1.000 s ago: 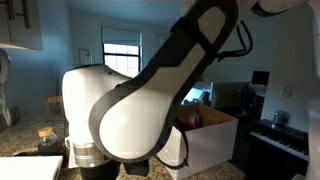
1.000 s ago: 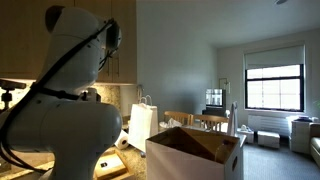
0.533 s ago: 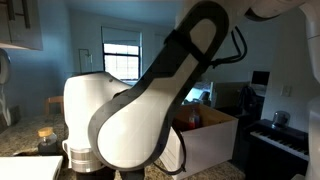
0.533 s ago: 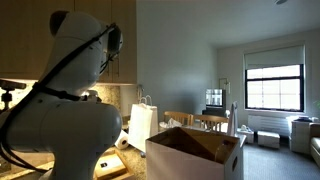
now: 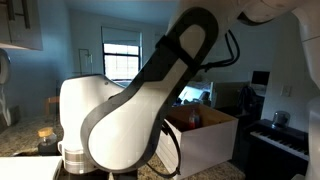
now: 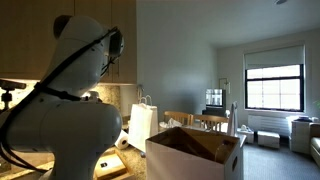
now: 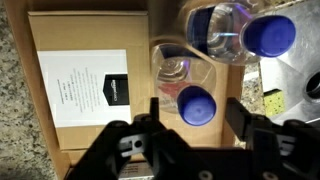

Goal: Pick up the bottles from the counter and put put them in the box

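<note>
The small bottle would stay standing if I lifted my gripper now, since my open fingers leave a gap on either side of its blue cap (image 7: 196, 105).
In the wrist view a small clear bottle (image 7: 173, 68) with reddish contents and a blue cap (image 7: 197, 104) stands right under my gripper (image 7: 194, 101). The jaws are open, one black finger on each side of the cap, with a small gap on both sides. A second bottle (image 7: 222, 24) with a blue cap (image 7: 268, 35) lies just beyond it at the upper right. The white box (image 5: 205, 138) with its brown inside shows in both exterior views, its flaps (image 6: 196, 142) open. The arm hides the gripper and the two bottles in the second exterior view; in the first they are below the lower edge.
A flat brown cardboard package with a white label (image 7: 85, 88) lies to the left of the near bottle, both in an open, shallow cardboard box on the speckled counter (image 7: 10, 110). A yellow sponge (image 7: 272, 100) sits to the right. A tall white paper bag (image 6: 143, 122) stands behind the box. A piano (image 5: 280, 140) is beyond it.
In an exterior view the arm's white body has shifted a little left and down. The box and paper bag have not moved.
</note>
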Controlling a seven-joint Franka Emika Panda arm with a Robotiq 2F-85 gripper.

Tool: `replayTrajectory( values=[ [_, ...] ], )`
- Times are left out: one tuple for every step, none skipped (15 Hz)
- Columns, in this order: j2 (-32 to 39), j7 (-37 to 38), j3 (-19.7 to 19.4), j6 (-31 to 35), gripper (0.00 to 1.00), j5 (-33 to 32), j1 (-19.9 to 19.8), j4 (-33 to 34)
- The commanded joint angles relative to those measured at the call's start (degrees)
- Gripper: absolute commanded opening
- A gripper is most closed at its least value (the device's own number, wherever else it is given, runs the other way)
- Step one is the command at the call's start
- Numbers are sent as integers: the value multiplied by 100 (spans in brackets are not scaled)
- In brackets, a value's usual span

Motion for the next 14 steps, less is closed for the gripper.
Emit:
replayTrajectory(
  values=[
    [77, -29, -9, 228, 39, 36, -22, 3],
    [44, -8, -22, 254, 34, 34, -25, -13],
    [25, 25, -43, 289, 27, 19, -20, -22],
    [-8, 37, -54, 290, 20, 30, -27, -34],
    [-25, 74, -82, 336, 15, 4, -16, -52],
    [-35, 75, -92, 342, 10, 5, -17, -55],
    [-36, 82, -104, 350, 13, 3, -15, -57],
    [-43, 80, -104, 327, 13, 17, -17, -48],
    [-72, 99, -110, 309, 14, 7, -7, -44],
    [-167, 142, -114, 196, 14, -8, 11, -28],
    [-257, 183, -120, 179, 14, -25, 23, -38],
    [-419, 242, -125, 88, 14, -34, 31, -45],
    [-550, 281, -120, -1, 14, -17, 24, -37],
    [-724, 374, -124, -89, 14, 3, 14, -29]
  ],
)
